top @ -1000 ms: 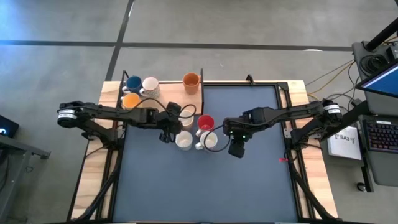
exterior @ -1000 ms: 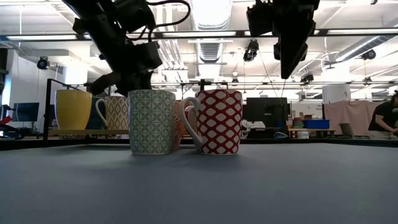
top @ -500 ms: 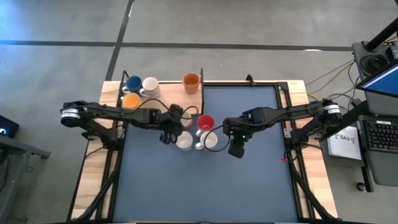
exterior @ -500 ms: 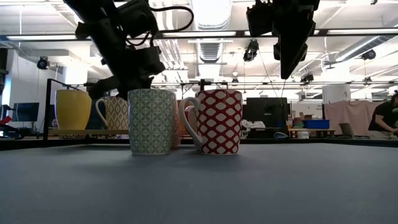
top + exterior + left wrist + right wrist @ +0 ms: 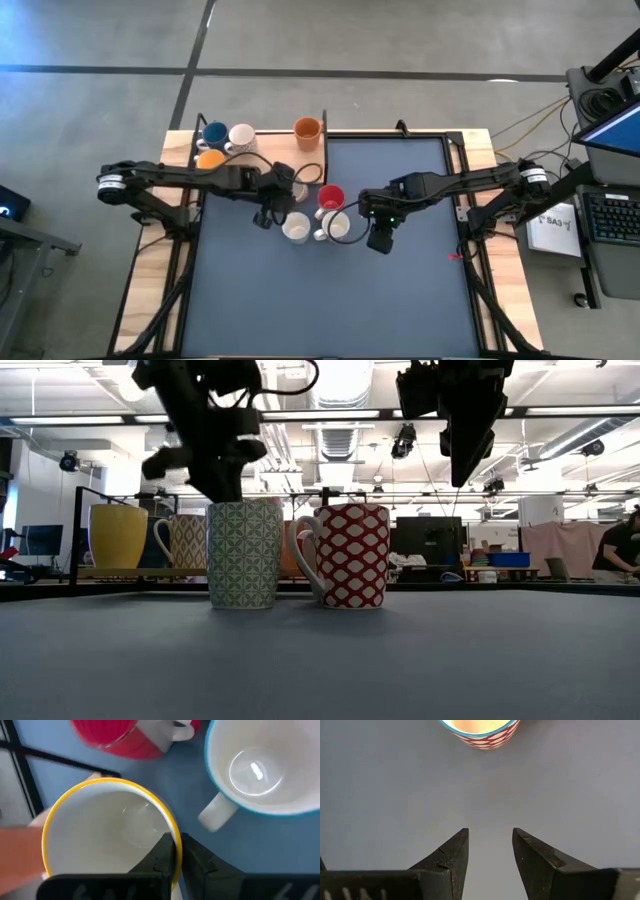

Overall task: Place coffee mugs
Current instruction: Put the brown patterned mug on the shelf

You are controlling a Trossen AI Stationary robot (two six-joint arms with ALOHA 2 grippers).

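Observation:
The yellow-rimmed mug (image 5: 299,190) is at the front edge of the wooden shelf (image 5: 281,150), so I should move the mug about 15 cm back toward my base and about 2 cm up, to stand it on the shelf, before opening my left gripper.
A coffee mug with a yellow rim and white inside (image 5: 100,830) fills the left wrist view, and my left gripper (image 5: 177,846) is shut on it. From above, that gripper (image 5: 273,202) hides the mug, just left of a red mug (image 5: 331,197). Two pale mugs (image 5: 296,227) (image 5: 338,227) stand on their bases on the blue mat (image 5: 330,300); from table height they are green-patterned (image 5: 245,555) and red-patterned (image 5: 355,555). My right gripper (image 5: 379,240) hangs open above the mat, right of them. My left gripper pinches the yellow rim (image 5: 170,831), one finger (image 5: 161,857) inside the mug and one (image 5: 202,867) outside its wall. The fingers slant steeply down onto it from above. The mug stays upright, mouth up. Whether its base is clear of the mat I cannot tell.
A wooden shelf (image 5: 270,150) with a black rail at the far left carries a blue mug (image 5: 215,135), a white one (image 5: 241,137) and two orange ones (image 5: 308,130) (image 5: 210,160). Bare mat lies toward the near edge. A person (image 5: 618,550) is far off in the room.
My left gripper has risen a little behind the green-patterned mug and has tipped. The mugs on the mat and my right gripper have kept still.

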